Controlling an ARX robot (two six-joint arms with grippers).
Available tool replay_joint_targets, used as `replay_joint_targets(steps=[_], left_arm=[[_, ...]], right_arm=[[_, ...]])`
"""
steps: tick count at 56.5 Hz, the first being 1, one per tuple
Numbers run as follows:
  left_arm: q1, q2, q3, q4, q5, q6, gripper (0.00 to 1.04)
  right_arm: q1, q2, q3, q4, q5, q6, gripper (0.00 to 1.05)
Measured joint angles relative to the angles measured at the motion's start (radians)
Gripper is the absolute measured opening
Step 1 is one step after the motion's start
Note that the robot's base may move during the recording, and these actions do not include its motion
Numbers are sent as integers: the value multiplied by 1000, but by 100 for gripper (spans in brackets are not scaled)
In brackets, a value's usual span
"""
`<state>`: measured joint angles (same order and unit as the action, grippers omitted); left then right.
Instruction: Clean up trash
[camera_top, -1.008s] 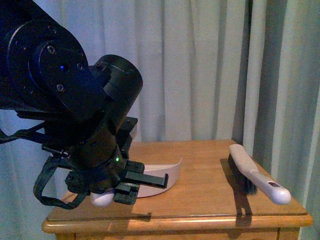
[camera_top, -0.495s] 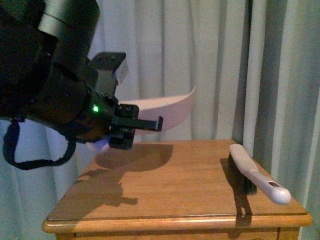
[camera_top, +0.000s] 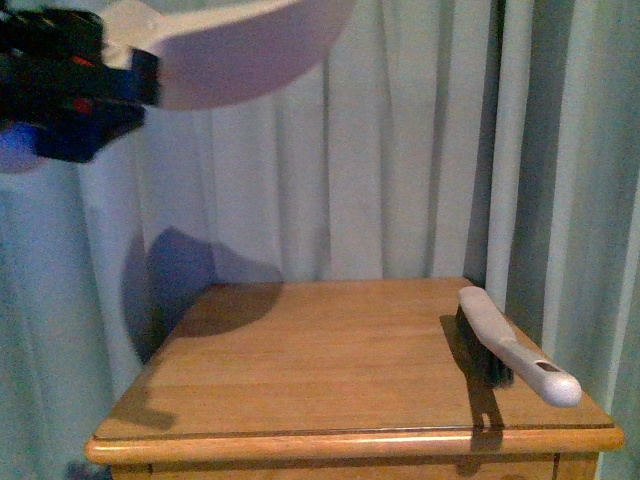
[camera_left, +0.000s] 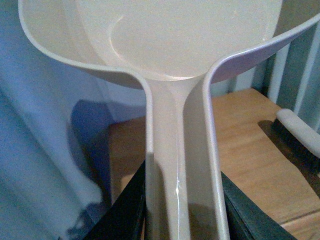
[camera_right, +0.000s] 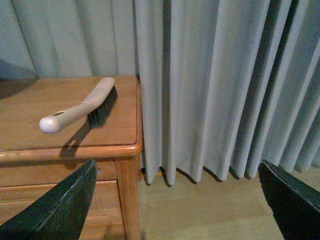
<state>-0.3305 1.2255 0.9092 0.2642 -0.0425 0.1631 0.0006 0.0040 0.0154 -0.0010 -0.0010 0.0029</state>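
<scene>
My right gripper reaches the brush next and picks it up by its pale handle, which leaves the dark bristles free to sweep up trash.
My left gripper is high at the upper left of the front view, shut on the handle of the pale pinkish dustpan. In the left wrist view the dustpan fills the picture, its handle clamped in my left gripper; what the pan holds cannot be told. No trash shows in any view. My right gripper hangs open beside the table, over the floor, with nothing between its fingers.
A hand brush with dark bristles lies at the right side of the wooden bedside table. The brush also shows in the right wrist view, near the table's edge. Grey curtains hang behind. Wooden floor lies beside the table.
My left gripper has lifted the dustpan from the tabletop up to the upper left of the front view. The brush has not moved.
</scene>
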Motion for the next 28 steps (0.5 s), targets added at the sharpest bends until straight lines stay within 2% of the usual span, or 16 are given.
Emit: replay_joint_targets(steps=[14,28], left_arm=[[80,-262,-164,64,81,0,28],[175,-586,-361,1,119,-49,28]], right_arm=[[0,0,0,0,0,0,97],[0,0,0,0,0,0,97]])
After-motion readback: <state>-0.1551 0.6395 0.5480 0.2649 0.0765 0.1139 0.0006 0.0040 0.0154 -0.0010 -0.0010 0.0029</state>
